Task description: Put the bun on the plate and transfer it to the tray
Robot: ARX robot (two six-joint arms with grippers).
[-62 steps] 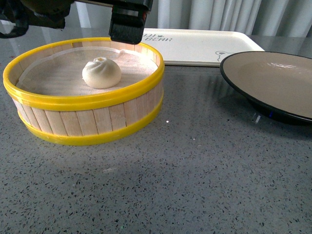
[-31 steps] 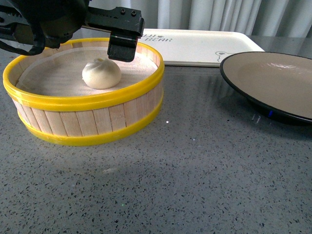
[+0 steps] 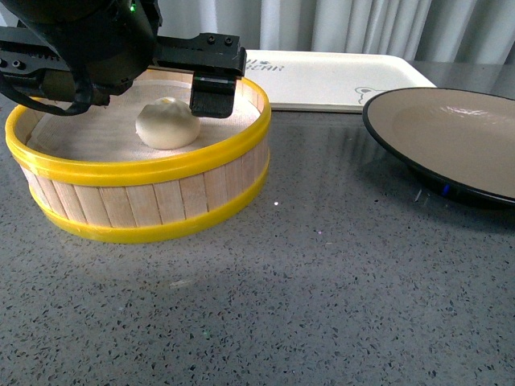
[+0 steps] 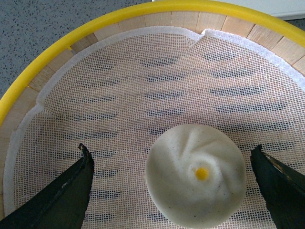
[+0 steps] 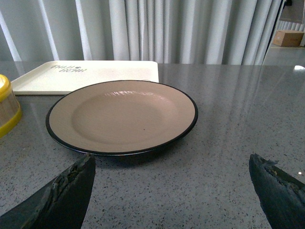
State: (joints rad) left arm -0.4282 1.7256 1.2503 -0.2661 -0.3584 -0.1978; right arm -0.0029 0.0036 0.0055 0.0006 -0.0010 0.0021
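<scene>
I need to place the bun on the black-rimmed plate, so next I should grab the white bun by its top, around the yellow dot, with my left gripper.
The white pleated bun sits on the mesh liner inside the yellow-rimmed steamer basket. My left gripper is open and lowered into the basket. In the left wrist view its two fingers stand either side of the bun with gaps on both sides. The black-rimmed beige plate is empty at the right. The cream tray lies behind, also empty. My right gripper is open over the table just in front of the plate.
The basket's rim rings the left gripper closely. The tray sits just beyond the plate, and the basket's edge shows to one side. Grey speckled tabletop spreads in front. Curtains hang behind.
My left arm has come down and forward into the basket, bringing its fingers level with the bun. The bun, plate and tray have not moved.
</scene>
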